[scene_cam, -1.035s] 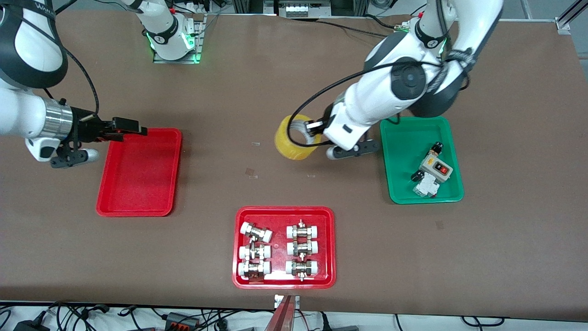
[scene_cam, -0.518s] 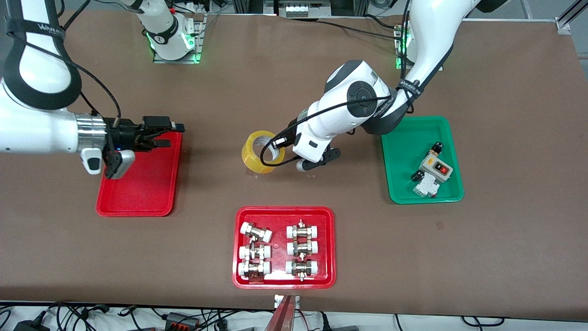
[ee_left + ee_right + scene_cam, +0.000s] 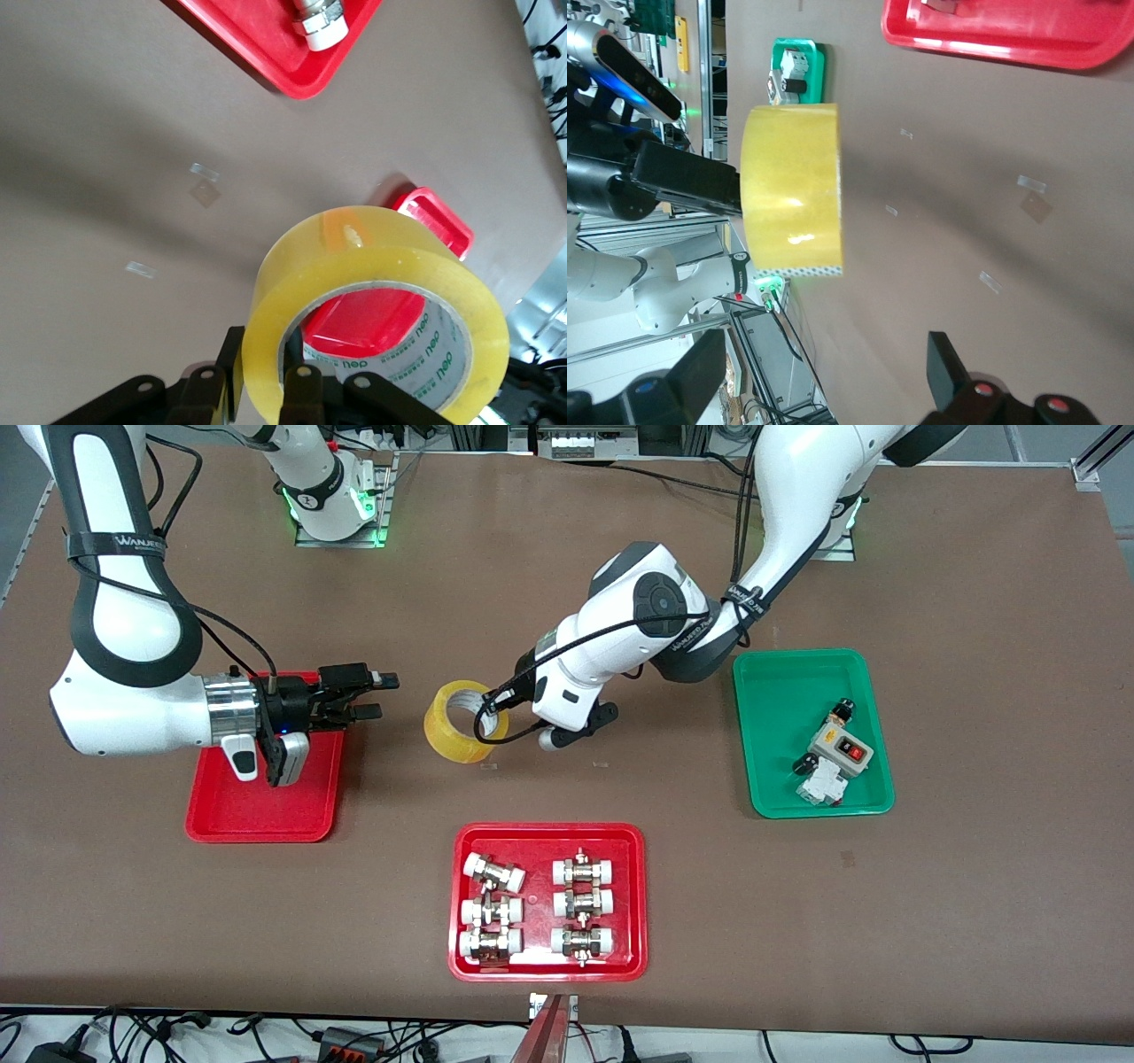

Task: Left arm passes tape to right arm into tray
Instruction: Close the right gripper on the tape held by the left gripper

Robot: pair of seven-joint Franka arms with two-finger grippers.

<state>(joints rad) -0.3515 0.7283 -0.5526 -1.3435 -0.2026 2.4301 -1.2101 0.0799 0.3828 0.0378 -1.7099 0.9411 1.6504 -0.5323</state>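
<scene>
I should grab the yellow tape roll by its free side [image 3: 438, 724] with my right gripper next. Then it can take the roll from my left gripper into the red tray [image 3: 257, 806].
The yellow tape [image 3: 461, 722] is held up over the bare table, beside the plain red tray [image 3: 257, 806]. My left gripper [image 3: 490, 710] is shut on the roll's wall, one finger inside the white core and one outside; the left wrist view shows this grip [image 3: 263, 381] on the tape [image 3: 372, 266]. My right gripper [image 3: 376, 695] is open and empty, over that tray's edge, pointing at the tape a short gap away. In the right wrist view the tape [image 3: 793, 190] hangs ahead of my open right gripper [image 3: 824, 376].
A red tray of white-capped fittings [image 3: 547, 831] lies nearer to the front camera than the tape. A green tray [image 3: 780, 691] with a grey switch box [image 3: 837, 748] sits toward the left arm's end.
My left arm has carried the tape from beside the green tray toward the right arm's end. My right gripper has moved across the plain red tray toward the tape.
</scene>
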